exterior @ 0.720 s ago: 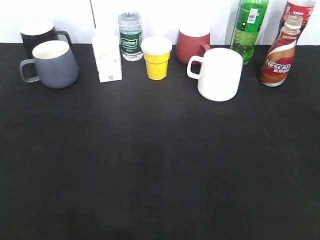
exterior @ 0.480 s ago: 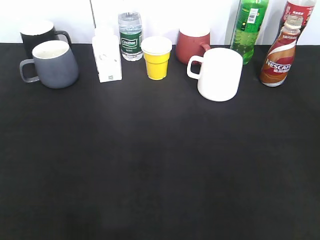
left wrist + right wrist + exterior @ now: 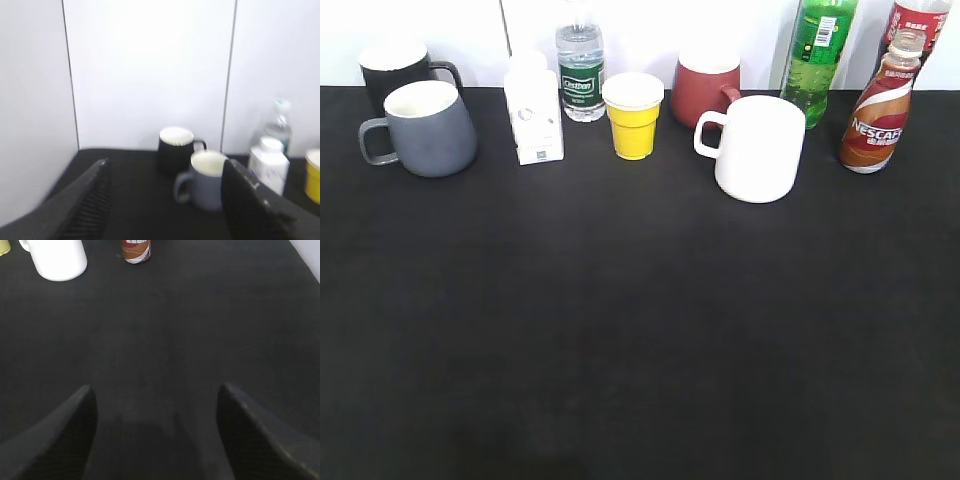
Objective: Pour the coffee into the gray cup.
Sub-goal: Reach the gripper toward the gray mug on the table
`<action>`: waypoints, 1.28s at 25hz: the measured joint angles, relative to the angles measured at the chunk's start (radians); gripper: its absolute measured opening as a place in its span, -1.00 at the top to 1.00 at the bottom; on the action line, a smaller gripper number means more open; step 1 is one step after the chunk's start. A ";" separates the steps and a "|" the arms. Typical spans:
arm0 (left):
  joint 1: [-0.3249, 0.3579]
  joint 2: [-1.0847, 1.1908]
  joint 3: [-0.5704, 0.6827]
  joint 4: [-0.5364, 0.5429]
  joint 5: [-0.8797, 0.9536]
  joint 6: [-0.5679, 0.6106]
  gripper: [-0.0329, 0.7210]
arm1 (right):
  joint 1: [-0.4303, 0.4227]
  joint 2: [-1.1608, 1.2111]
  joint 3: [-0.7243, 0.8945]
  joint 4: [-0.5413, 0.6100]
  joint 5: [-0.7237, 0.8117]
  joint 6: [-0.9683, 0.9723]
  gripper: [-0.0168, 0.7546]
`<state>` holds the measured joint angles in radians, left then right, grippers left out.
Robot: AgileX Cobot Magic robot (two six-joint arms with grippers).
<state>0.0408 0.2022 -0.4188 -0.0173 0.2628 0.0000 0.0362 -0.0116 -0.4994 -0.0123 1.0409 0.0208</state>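
I will next grab the gray cup with my left gripper by its narrow handle [image 3: 366, 145]. The cup has a broad round body [image 3: 436, 138] that is too wide for my fingers.
The coffee bottle [image 3: 876, 112], curvy with a brown-red-white NESCAFE label, stands upright at the back right of the black table; its base also shows at the top of the right wrist view [image 3: 136, 251]. The gray cup [image 3: 428, 127] stands at the back left, handle to the left, and shows in the left wrist view [image 3: 206, 180]. My left gripper [image 3: 165, 167] is open and empty, well short of the gray cup. My right gripper [image 3: 156, 390] is open and empty above bare table, far short of the bottle. Neither gripper shows in the exterior view.
Along the back stand a black mug [image 3: 398, 66], a white carton [image 3: 533, 118], a small water bottle [image 3: 580, 72], a yellow cup [image 3: 633, 117], a red mug [image 3: 706, 90], a white mug [image 3: 757, 147], a tall green bottle [image 3: 818, 56] and a red-labelled cola bottle [image 3: 918, 20].
The white carton stands upright where it was. The other objects stand as before.
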 joint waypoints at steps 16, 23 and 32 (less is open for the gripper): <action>0.000 1.526 0.005 0.135 -1.334 -0.076 -0.32 | 0.000 0.000 0.000 0.000 0.000 0.000 -0.55; 0.000 1.820 -0.289 0.182 -1.331 -0.077 -0.27 | 0.000 0.000 0.000 0.000 -0.001 0.000 -0.55; 0.001 1.936 -0.469 0.247 -1.294 -0.109 0.74 | 0.000 0.000 0.000 0.000 0.000 0.000 -0.55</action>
<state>0.0421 2.1386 -0.8878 0.2294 -1.0307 -0.1095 0.0362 -0.0116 -0.4994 -0.0123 1.0406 0.0208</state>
